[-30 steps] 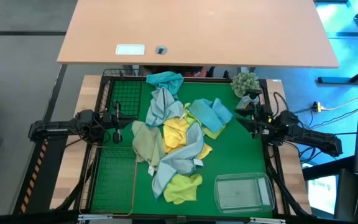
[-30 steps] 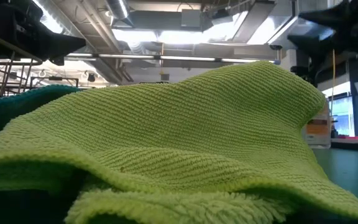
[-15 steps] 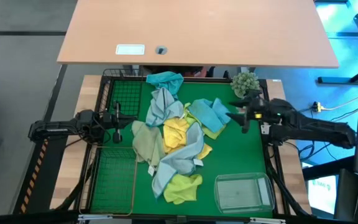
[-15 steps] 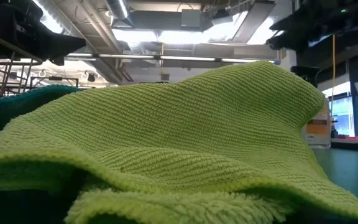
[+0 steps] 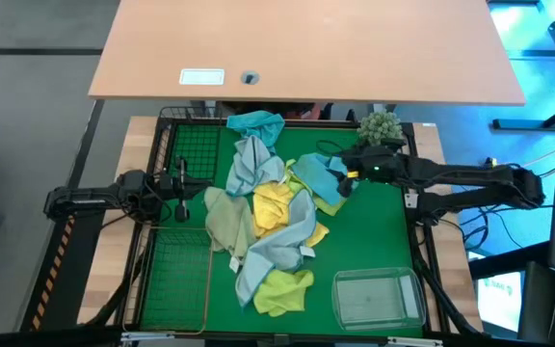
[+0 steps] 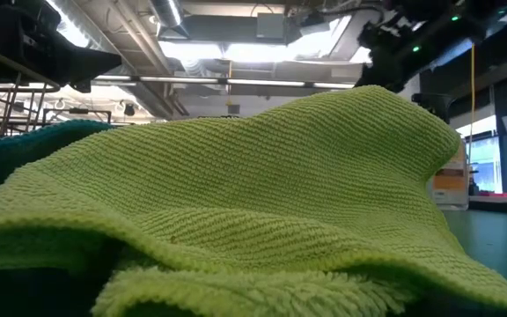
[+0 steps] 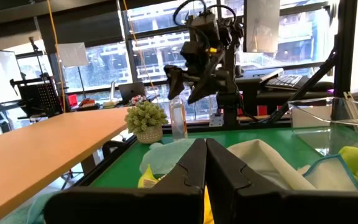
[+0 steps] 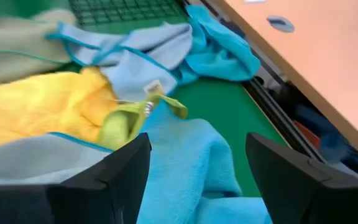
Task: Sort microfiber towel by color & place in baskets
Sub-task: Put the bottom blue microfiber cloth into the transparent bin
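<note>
My right gripper should reach the teal towel and pick it up by its folded middle (image 5: 326, 173), so that the teal towel can be sorted into the clear tub (image 5: 379, 297).
A pile of microfiber towels (image 5: 273, 217) lies on the green mat: teal, light blue, yellow, sage and lime pieces. My right gripper (image 5: 342, 182) hangs open above the teal towel (image 8: 191, 155) at the pile's far right, touching nothing. Beside that towel lie a yellow towel (image 8: 42, 106) and a light blue one (image 8: 135, 59). My left gripper (image 5: 183, 188) waits shut at the table's left, between the black wire basket (image 5: 193, 146) and the tan wire basket (image 5: 176, 280). The clear tub (image 5: 379, 297) stands at the near right. A lime towel (image 6: 236, 202) fills the low view.
A small potted plant (image 5: 381, 127) stands at the mat's far right corner, close behind my right arm. A wooden desk (image 5: 306, 48) lies beyond the far edge. Bare green mat (image 5: 374, 231) shows between the pile and the clear tub.
My right gripper has swung out from the table's right edge toward the towel pile, sinking a little, rolling and tipping its fingers down. It now hangs over the teal towel. The towels have not moved.
</note>
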Controlling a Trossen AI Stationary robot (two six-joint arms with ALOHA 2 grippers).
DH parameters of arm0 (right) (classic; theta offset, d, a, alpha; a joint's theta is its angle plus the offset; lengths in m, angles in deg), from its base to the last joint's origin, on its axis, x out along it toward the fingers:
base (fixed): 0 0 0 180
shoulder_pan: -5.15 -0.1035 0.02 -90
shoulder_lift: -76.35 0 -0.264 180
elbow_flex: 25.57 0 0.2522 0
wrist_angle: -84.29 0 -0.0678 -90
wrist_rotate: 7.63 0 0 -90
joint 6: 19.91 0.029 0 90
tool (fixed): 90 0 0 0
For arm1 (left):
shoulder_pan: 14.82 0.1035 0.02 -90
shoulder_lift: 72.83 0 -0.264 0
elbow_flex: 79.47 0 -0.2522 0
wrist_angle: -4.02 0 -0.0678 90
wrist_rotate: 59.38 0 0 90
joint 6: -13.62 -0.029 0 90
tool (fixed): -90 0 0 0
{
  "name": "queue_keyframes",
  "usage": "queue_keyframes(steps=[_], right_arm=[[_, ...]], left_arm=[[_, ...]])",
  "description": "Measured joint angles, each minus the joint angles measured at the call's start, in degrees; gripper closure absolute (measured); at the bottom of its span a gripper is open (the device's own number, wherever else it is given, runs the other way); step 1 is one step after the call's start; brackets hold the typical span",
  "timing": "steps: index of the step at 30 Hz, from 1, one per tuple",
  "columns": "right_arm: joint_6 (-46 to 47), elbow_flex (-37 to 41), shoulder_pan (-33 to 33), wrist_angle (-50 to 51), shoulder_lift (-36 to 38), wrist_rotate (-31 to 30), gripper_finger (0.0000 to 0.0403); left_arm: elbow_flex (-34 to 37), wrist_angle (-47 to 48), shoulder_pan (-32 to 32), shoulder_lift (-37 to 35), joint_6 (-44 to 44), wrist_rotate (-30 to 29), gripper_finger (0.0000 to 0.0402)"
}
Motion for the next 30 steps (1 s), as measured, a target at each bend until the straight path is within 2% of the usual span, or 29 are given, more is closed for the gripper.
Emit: queue_keyframes(steps=[8,12,16,24,27,30], right_arm=[[-1.42,-1.67,0.01,0.02,-9.05,-1.61,0.0139],[-1.27,-1.70,2.02,0.36,-12.21,-1.13,0.0139],[-1.25,-1.72,5.34,0.33,-14.86,1.21,0.0139],[-1.18,-1.72,9.51,0.32,-18.84,10.64,0.0139],[-1.23,-1.72,9.49,0.25,-19.48,10.99,0.0154],[-1.23,-1.72,9.38,-0.39,-19.46,11.03,0.0198]], left_arm=[[-0.02,0.00,0.00,-0.01,0.00,0.02,0.0401],[-0.01,-0.02,0.02,-0.01,0.00,0.00,0.0401],[-0.01,-0.01,0.01,-0.01,0.00,0.01,0.0401],[0.00,-0.02,0.00,-0.02,0.00,0.02,0.0401],[-0.01,-0.02,0.00,-0.02,0.00,0.02,0.0401],[0.00,-0.02,0.00,-0.02,0.00,0.00,0.0401]])
